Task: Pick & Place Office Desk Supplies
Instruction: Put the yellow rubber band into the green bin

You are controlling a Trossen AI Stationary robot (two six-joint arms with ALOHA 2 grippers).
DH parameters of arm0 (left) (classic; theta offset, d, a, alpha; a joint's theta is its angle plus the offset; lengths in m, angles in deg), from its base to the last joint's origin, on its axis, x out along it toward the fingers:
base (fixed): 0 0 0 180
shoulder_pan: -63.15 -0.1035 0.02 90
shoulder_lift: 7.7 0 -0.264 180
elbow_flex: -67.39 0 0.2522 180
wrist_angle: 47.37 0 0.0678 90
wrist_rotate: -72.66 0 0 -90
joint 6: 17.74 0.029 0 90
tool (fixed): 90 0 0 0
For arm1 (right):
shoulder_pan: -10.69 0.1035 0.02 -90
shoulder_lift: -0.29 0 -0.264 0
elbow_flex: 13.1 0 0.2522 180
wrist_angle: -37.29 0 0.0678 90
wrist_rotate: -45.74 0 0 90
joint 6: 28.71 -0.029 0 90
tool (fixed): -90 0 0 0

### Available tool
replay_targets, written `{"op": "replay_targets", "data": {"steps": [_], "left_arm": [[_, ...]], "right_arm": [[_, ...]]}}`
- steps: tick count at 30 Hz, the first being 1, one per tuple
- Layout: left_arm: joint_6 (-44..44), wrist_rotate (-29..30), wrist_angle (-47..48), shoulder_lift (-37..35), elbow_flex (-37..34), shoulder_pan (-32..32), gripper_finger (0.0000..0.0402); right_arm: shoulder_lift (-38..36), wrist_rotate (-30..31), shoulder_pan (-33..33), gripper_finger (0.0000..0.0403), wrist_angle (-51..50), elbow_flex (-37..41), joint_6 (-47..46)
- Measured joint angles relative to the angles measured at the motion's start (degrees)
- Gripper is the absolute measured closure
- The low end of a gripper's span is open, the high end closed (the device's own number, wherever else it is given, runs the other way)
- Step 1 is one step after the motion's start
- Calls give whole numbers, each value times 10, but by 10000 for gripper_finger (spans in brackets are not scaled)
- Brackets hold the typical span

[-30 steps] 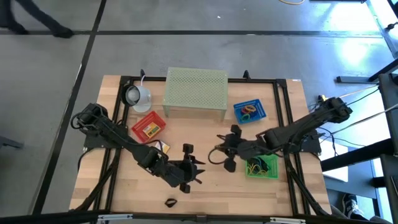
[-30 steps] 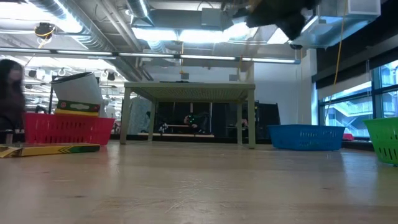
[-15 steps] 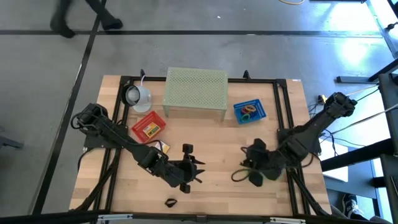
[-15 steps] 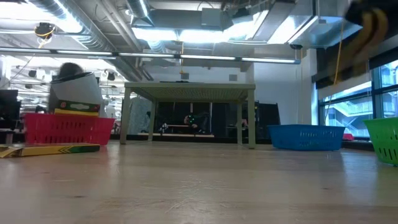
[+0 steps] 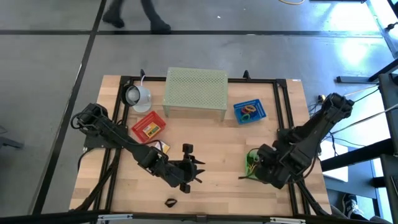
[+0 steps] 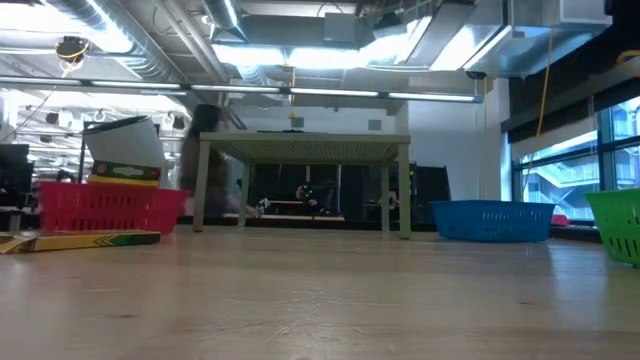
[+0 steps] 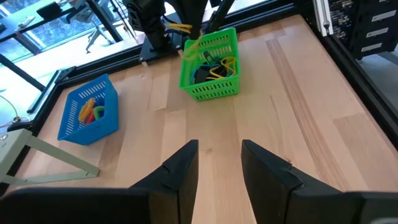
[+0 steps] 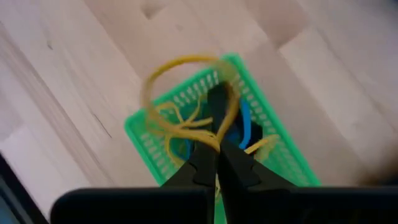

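Observation:
I should lower the yellow loop with my right gripper before I release it. The yellow loop's end (image 8: 188, 60) sticks out past the green basket's rim (image 8: 188, 85), high above it.
My right gripper (image 8: 217, 155) is shut on a thin yellow loop (image 8: 186, 87) above the green basket (image 8: 273, 155), which holds more yellow and blue loops. In the high view this gripper (image 5: 256, 168) stands over the green basket (image 5: 252, 157) at the table's right. My left gripper (image 5: 194, 172) is open and empty near the table's front middle; its fingers (image 7: 180, 171) point toward the green basket (image 7: 210, 65). A black clip (image 5: 170, 202) lies on the table near the front edge. My right gripper pinches the yellow loop's band (image 8: 208, 142) between its two fingertips. The fingers point down from above. The loop stands out beyond the fingertips, lifted clear, over the green basket's open top.
The pale green perforated stand (image 5: 195, 92) is at the back middle. A blue basket (image 5: 249, 111) with coloured loops is to its right, a red basket (image 5: 148, 126) with a yellow packet to its left. A white round object (image 5: 137, 95) sits at the back left. A person walks beyond the far edge.
My right gripper has gone from the table's middle toward the right and near edges, carrying the yellow loop, and now stands over the green basket. The person beyond the table has walked to the right.

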Motion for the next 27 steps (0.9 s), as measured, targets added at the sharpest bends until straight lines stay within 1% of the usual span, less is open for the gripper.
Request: {"op": "replay_targets", "data": {"steps": [7,13,17,22,27], "left_arm": [[0,0,0,0,0,0,286],[0,-7,0,0,0,0,286],[-1,-7,0,0,0,0,286],[-5,-29,1,0,0,0,286],[-51,-71,29,0,0,6,286]], "right_arm": [[48,-68,0,395,2,0,-2],[98,-134,0,395,2,0,-22],[118,-136,0,388,1,0,-32],[125,-136,0,351,1,0,-32],[125,-136,0,297,-2,0,-33]]}}
